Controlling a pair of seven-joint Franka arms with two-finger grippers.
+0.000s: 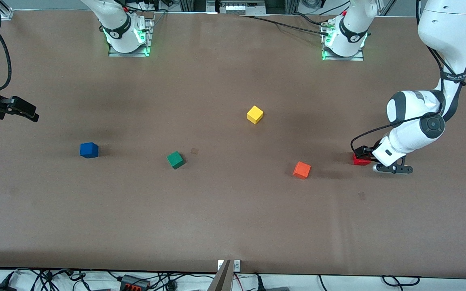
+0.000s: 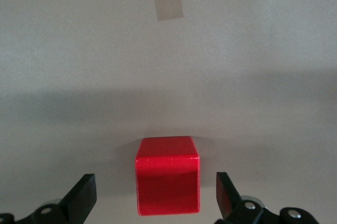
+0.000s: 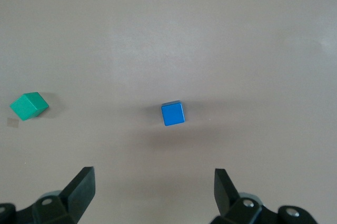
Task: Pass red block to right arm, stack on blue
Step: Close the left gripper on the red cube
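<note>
The left gripper grabs the red block by two opposite sides next. That leaves the red block's opposite end free for my right gripper.
The red block [image 1: 360, 161] sits on the brown table toward the left arm's end. My left gripper [image 1: 363, 155] is lowered around it. In the left wrist view the red block [image 2: 168, 174] stands between the open fingers [image 2: 84, 195] of the left gripper [image 2: 156, 196], with a gap on each side. The blue cube [image 1: 89, 150] sits toward the right arm's end and shows in the right wrist view [image 3: 172, 113]. My right gripper [image 1: 28, 113] waits open and empty in the air over that end's table edge; it also shows in the right wrist view [image 3: 152, 188].
A green cube [image 1: 175, 159] lies beside the blue cube, toward the table's middle, and also shows in the right wrist view [image 3: 29, 105]. A yellow cube [image 1: 255, 114] sits mid-table. An orange cube [image 1: 301, 169] lies close to the red block. Small tape patches [image 1: 361, 196] mark the table.
</note>
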